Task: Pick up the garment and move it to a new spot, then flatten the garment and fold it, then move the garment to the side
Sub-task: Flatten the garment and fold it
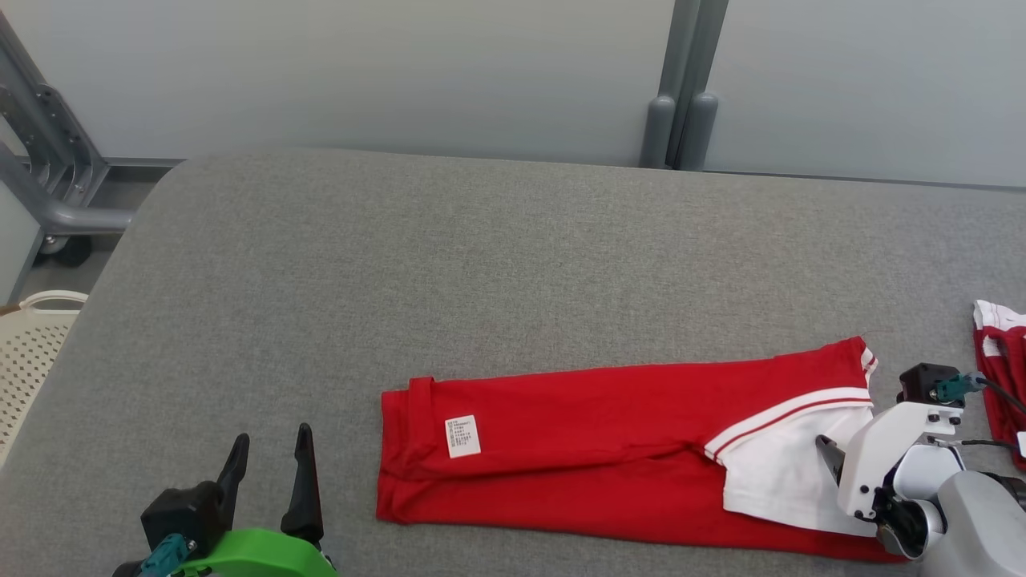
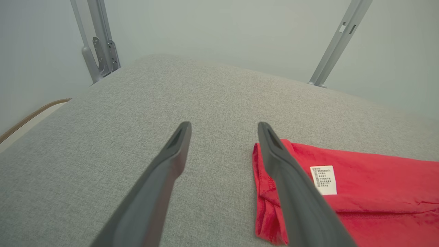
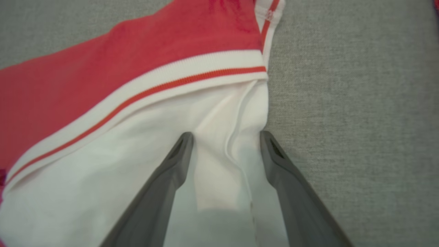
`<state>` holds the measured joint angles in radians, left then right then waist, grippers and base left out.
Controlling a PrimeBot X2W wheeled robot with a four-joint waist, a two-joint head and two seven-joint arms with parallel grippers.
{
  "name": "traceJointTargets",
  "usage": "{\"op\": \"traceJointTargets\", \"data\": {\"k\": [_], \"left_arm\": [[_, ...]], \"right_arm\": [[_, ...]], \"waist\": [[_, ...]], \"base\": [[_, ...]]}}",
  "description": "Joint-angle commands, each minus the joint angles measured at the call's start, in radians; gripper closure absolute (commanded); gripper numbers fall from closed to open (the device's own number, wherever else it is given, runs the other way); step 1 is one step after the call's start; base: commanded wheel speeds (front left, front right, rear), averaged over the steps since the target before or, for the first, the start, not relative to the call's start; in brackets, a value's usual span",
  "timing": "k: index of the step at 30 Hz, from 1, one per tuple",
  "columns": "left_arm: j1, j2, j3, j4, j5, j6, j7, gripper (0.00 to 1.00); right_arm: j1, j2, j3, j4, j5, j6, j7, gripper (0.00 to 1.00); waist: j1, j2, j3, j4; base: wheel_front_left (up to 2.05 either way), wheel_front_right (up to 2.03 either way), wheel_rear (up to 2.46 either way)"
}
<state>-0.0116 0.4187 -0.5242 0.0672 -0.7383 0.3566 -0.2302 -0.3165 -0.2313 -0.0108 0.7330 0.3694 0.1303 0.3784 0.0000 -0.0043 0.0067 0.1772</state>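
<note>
Next, my right gripper grabs the white crease (image 1: 850, 434), since it stands up in the garment's white end while the red cloth (image 1: 587, 413) lies flat.
The garment (image 1: 601, 433) is red with a white, red-striped end and lies as a long folded strip across the near part of the grey table (image 1: 481, 264). A white care label (image 1: 462, 437) shows near its left end. My left gripper (image 1: 272, 437) stands open at the lower left, a little left of that end; in the left wrist view its fingers (image 2: 224, 127) frame bare table, with the garment (image 2: 370, 192) and label (image 2: 323, 180) just right of them. My right gripper (image 1: 830, 457) hovers open over the white end, its fingers (image 3: 226, 135) straddling a crease in the garment (image 3: 120, 68), nothing pinched.
Another red and white cloth (image 1: 998, 361) lies at the table's right edge. A white perforated basket (image 1: 32, 344) sits beside the table on the left, under a grey metal frame (image 1: 48, 160). Grey posts (image 1: 681, 120) stand behind the far edge.
</note>
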Motion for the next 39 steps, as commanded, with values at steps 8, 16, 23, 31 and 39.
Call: {"op": "traceJointTargets", "data": {"k": [8, 16, 23, 31, 39], "left_arm": [[-0.011, 0.001, 0.004, 0.002, -0.004, 0.002, -0.007, 0.00], [0.004, 0.005, 0.004, 0.009, -0.006, 0.004, -0.008, 0.00], [0.015, 0.009, -0.002, 0.008, -0.005, 0.007, -0.005, 0.00], [0.022, 0.014, -0.010, -0.015, 0.003, 0.014, -0.001, 0.00], [0.024, 0.015, -0.014, -0.020, 0.003, 0.015, 0.000, 0.00]], "right_arm": [[-0.025, 0.003, 0.087, 0.027, -0.040, 0.001, -0.017, 0.80], [-0.038, 0.004, 0.088, 0.056, -0.017, 0.000, -0.055, 1.00], [-0.048, -0.033, 0.067, 0.022, 0.023, 0.000, -0.102, 1.00], [-0.034, -0.122, 0.023, -0.067, 0.039, 0.000, -0.093, 1.00], [-0.015, -0.177, -0.034, -0.155, 0.016, 0.000, -0.049, 1.00]], "waist": [[0.0000, 0.0043, 0.002, -0.013], [0.0000, 0.0043, -0.007, -0.031], [0.0000, 0.0043, -0.020, -0.068], [0.0000, 0.0043, -0.036, -0.126], [0.0000, 0.0043, -0.044, -0.166]], "base": [[0.00, 0.00, 0.00], [0.00, 0.00, 0.00], [0.00, 0.00, 0.00], [0.00, 0.00, 0.00], [0.00, 0.00, 0.00]]}}
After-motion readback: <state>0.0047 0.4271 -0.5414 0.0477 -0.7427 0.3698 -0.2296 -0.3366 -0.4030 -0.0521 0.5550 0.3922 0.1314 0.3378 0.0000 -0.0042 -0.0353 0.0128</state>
